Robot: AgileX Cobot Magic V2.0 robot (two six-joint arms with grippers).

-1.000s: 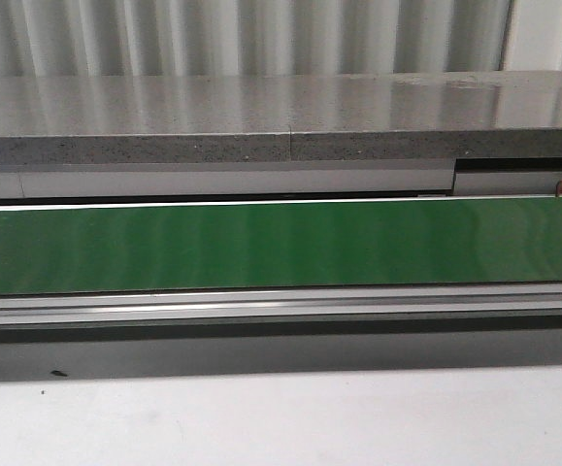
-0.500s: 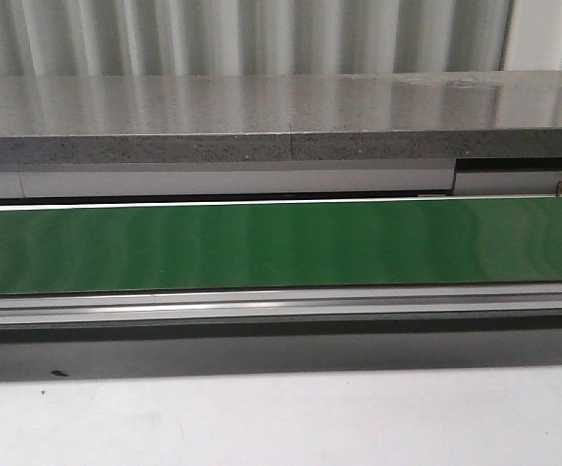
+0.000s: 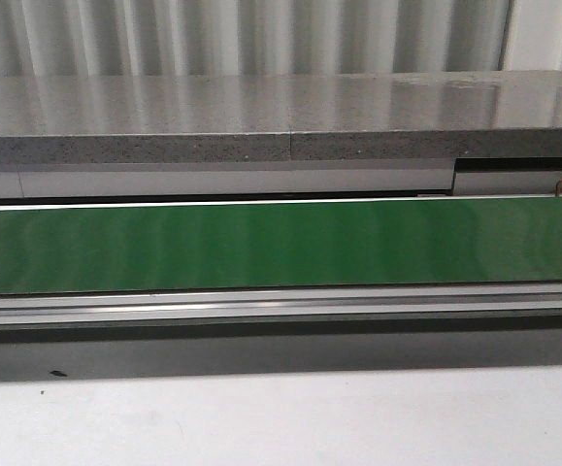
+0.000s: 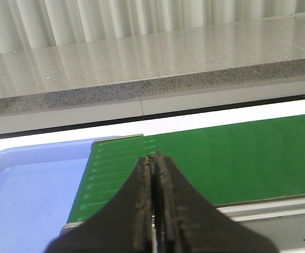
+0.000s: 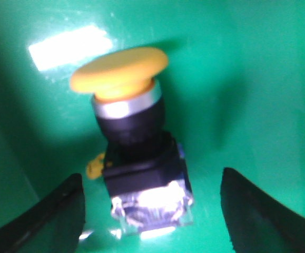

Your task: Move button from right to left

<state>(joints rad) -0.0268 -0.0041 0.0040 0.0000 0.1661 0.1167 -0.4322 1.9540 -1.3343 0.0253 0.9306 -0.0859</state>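
Observation:
I should close my right gripper on the square contact block, because the fingers are on both sides of the block in the right wrist view.
The button [image 5: 134, 142] lies on a green surface [image 5: 247, 79] in the right wrist view, its yellow-orange cap pointing away from the fingers and its square contact block toward them. My right gripper [image 5: 151, 211] is open, one finger on each side of the contact block with gaps on both sides. My left gripper [image 4: 156, 158] is shut and empty, held over the end of the green conveyor belt [image 4: 220, 158] beside a blue tray [image 4: 31, 190]. Neither gripper nor the button shows in the front view.
The green belt [image 3: 281, 243] runs across the front view, with a metal rail [image 3: 281, 306] in front of it. A grey stone counter [image 3: 281, 126] runs behind it. A white table surface [image 3: 281, 417] lies at the front.

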